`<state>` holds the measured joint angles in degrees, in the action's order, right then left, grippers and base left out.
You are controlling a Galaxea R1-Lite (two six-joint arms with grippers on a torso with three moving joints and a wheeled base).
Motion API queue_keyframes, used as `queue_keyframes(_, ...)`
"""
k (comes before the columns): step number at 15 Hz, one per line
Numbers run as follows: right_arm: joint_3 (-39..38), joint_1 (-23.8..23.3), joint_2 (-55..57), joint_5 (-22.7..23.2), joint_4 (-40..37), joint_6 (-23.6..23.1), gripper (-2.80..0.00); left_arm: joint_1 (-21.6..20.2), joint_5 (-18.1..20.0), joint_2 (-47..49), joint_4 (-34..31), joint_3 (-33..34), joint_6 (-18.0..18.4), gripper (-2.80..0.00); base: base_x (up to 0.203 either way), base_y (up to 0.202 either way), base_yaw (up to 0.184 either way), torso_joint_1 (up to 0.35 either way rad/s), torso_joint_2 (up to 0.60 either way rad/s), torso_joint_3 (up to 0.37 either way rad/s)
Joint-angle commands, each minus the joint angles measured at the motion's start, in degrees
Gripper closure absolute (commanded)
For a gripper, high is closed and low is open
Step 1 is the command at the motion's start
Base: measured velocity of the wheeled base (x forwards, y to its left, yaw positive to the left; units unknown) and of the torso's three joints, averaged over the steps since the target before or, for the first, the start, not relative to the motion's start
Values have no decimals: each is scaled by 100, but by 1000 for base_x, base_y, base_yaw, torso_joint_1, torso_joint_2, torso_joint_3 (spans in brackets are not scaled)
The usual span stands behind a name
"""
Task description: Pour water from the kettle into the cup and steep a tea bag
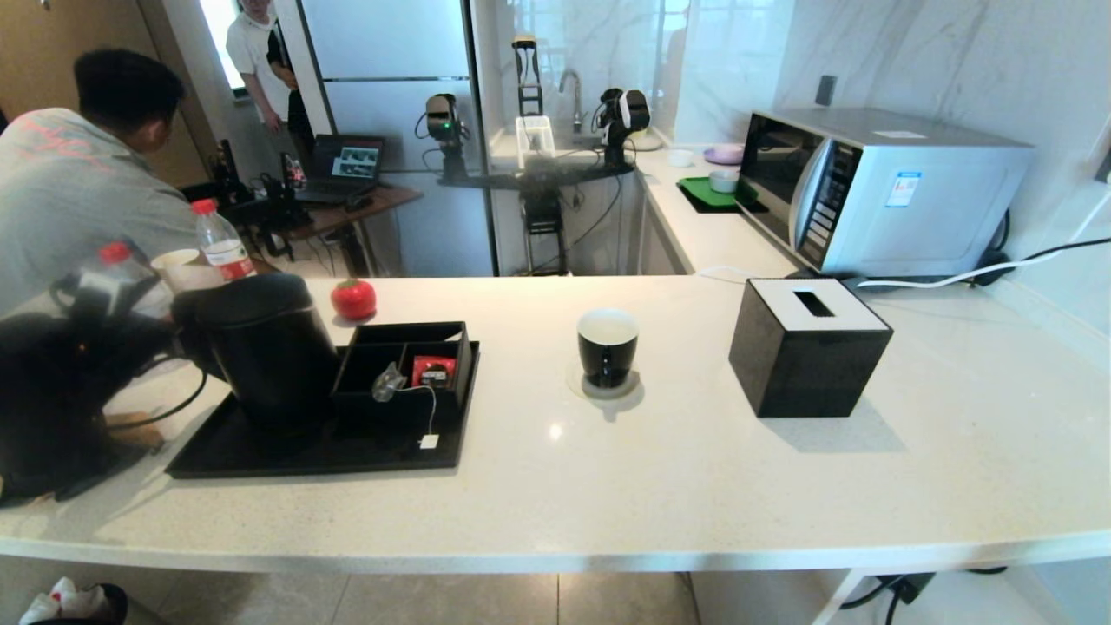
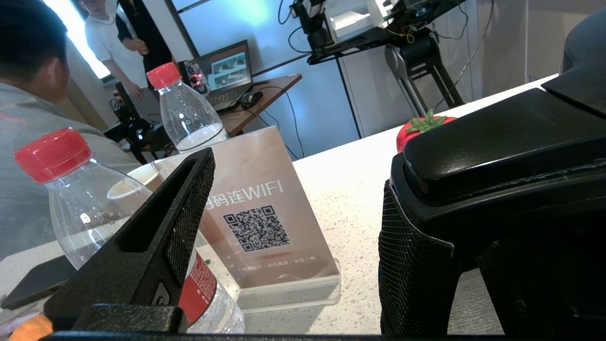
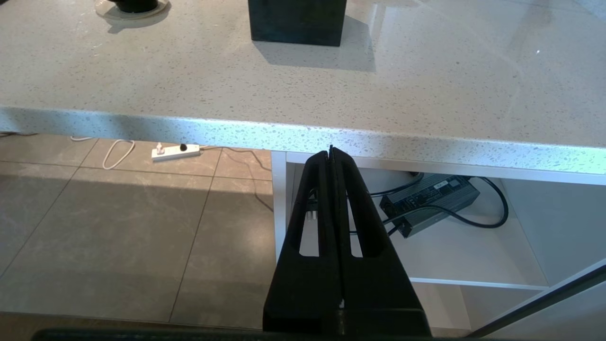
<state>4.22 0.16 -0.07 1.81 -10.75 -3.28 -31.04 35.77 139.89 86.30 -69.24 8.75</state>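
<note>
Next, my left gripper grabs the tall black kettle by its handle (image 1: 192, 332) to pour water into the black cup (image 1: 608, 345).
The tall black kettle (image 1: 265, 347) stands on a black tray (image 1: 286, 451) at the left of the counter. My left arm (image 1: 52, 391) reaches in beside it. In the left wrist view my left gripper (image 2: 293, 227) is open, and the kettle's handle (image 2: 497, 142) lies between the two fingers. The black cup (image 1: 608, 345) with a white inside sits on a coaster at mid-counter. The tea bag (image 1: 388, 382) hangs on the organiser's front wall, its tag (image 1: 429, 441) on the tray. My right gripper (image 3: 331, 154) is shut and empty, above the counter's front edge.
Two red-capped bottles (image 2: 75, 208) (image 2: 187, 111) and a WiFi sign (image 2: 265, 213) stand behind the left gripper. A tomato-shaped object (image 1: 353, 299), a black tissue box (image 1: 807, 347) and a microwave (image 1: 877, 187) are on the counter. A red sachet (image 1: 433, 371) lies in the organiser.
</note>
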Motion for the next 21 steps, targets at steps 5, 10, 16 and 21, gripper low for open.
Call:
queue_keyframes(5, 0, 2, 7, 4, -6, -6, 0, 10, 9, 12, 54, -2, 30, -280, 0, 0, 0, 0, 0, 0)
queue_keyframes(10, 0, 2, 7, 4, -6, -6, 0, 10, 9, 12, 63, 7, 24, 0, 0, 0, 0, 0, 0, 0)
queue_keyframes(16, 0, 2, 7, 4, -6, -6, 0, 10, 18, 39, 63, 104, 21, 0, 0, 0, 0, 0, 0, 0)
queue_keyframes(21, 0, 2, 7, 4, -6, -6, 0, 52, 12, 39, 71, 122, 12, 0, 0, 0, 0, 0, 0, 0)
